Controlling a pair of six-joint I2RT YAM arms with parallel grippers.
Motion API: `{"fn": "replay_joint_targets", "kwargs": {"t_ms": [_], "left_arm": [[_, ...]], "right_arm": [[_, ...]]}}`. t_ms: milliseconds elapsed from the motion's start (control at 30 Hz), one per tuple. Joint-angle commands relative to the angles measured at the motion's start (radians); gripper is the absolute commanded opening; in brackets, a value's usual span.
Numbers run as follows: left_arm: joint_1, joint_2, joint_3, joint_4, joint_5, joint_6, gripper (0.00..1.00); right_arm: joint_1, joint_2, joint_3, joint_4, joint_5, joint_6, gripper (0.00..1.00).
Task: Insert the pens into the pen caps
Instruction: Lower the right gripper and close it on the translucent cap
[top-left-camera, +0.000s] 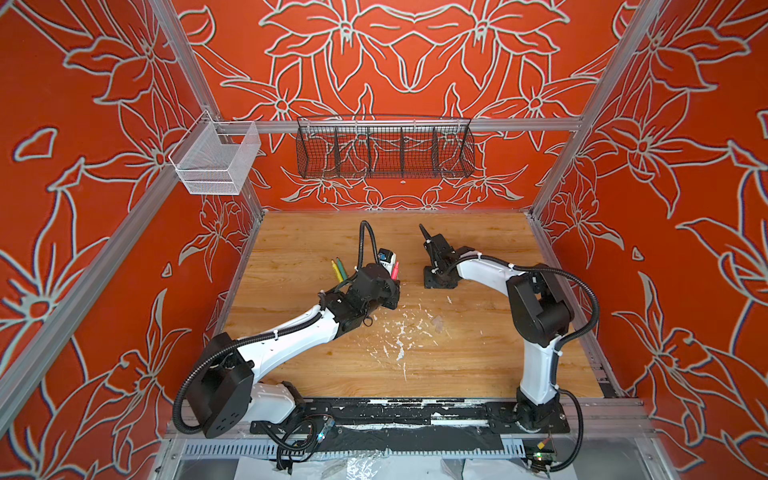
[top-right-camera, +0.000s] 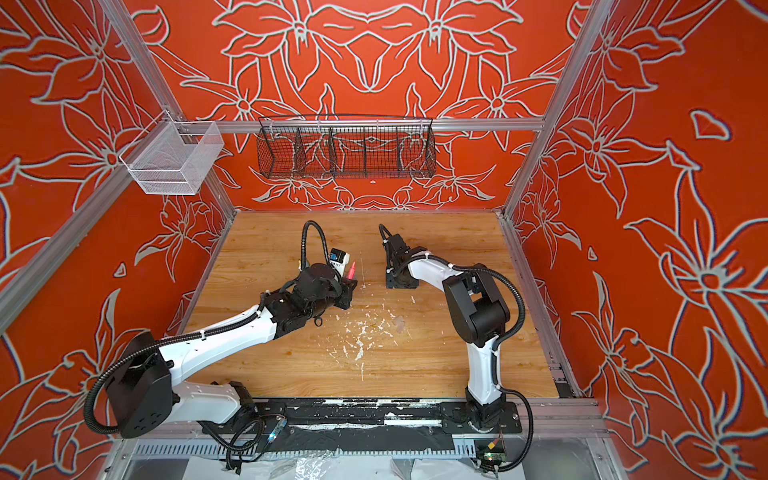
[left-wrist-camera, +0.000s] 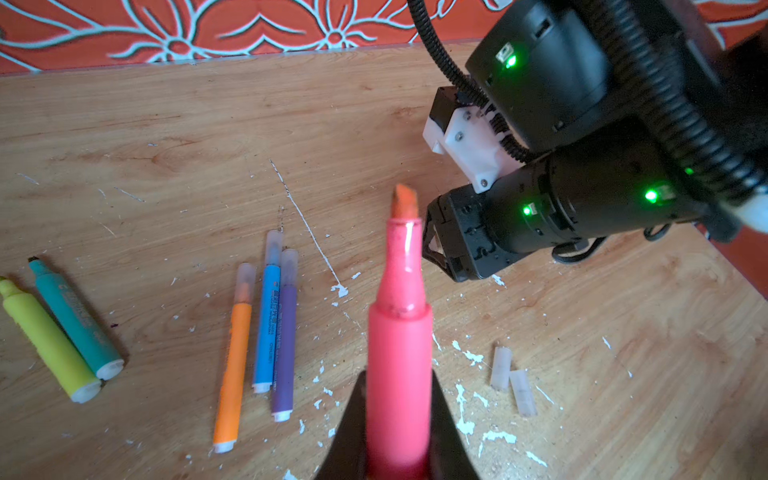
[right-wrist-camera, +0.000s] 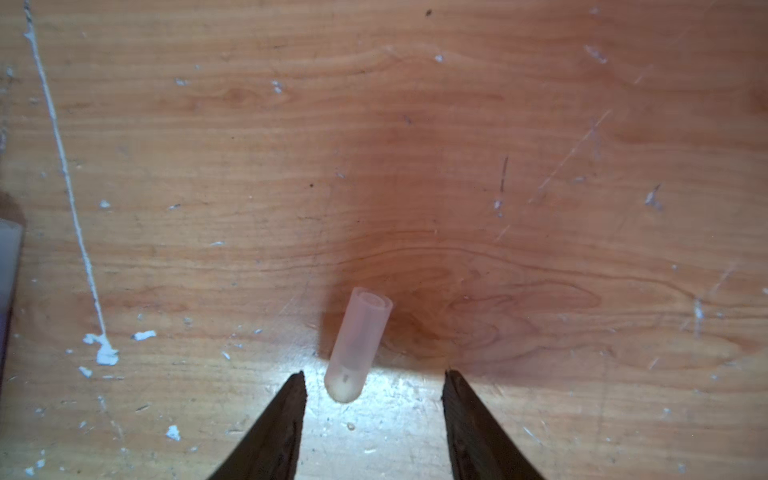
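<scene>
The right gripper grabs the clear pen cap across its sides next. That leaves the cap's open end free to insert the pink-red pen (left-wrist-camera: 401, 316).
My left gripper (left-wrist-camera: 399, 374) is shut on the pink-red pen (left-wrist-camera: 401, 316), whose bare chisel tip points up and away, toward the right arm. It also shows in both top views (top-left-camera: 395, 270) (top-right-camera: 352, 269). My right gripper (right-wrist-camera: 374, 374) is open and points down at the table. A clear pen cap (right-wrist-camera: 357, 345) lies loose just ahead of its fingertips, with its rounded end nearer one finger. Two more pen caps (left-wrist-camera: 500, 368) (left-wrist-camera: 523, 392) lie side by side. The orange (left-wrist-camera: 235, 361), blue (left-wrist-camera: 268, 316) and purple (left-wrist-camera: 284, 332) pens lie capped. The yellow (left-wrist-camera: 45, 340) and green (left-wrist-camera: 75, 320) pens lie uncapped.
White paint flecks (top-left-camera: 399, 332) are scattered over the middle of the wooden table (top-left-camera: 498, 353). A black wire basket (top-left-camera: 384, 147) hangs on the back wall and a white mesh basket (top-left-camera: 216, 160) on the left rail, both well above the table.
</scene>
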Motion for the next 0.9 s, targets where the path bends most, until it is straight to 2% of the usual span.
{"fn": "replay_joint_targets", "kwargs": {"t_ms": [0,100,300,633,867], "left_arm": [[0.0,0.003,0.009,0.021,-0.001,0.013,0.0],[0.0,0.004,0.012,0.021,0.008,0.013,0.0],[0.0,-0.009,0.008,0.024,0.015,0.018,0.0],[0.0,-0.036,-0.011,0.044,0.04,0.025,0.0],[0.0,-0.035,-0.012,0.047,0.048,0.027,0.0]], "right_arm": [[0.0,0.031,0.027,-0.047,0.053,-0.006,0.53],[0.0,0.052,0.038,-0.064,0.056,0.002,0.47],[-0.002,0.093,0.067,-0.099,0.054,0.016,0.42],[-0.001,0.135,0.093,-0.117,0.053,0.01,0.41],[-0.002,0.185,0.127,-0.142,0.015,0.008,0.35]]}}
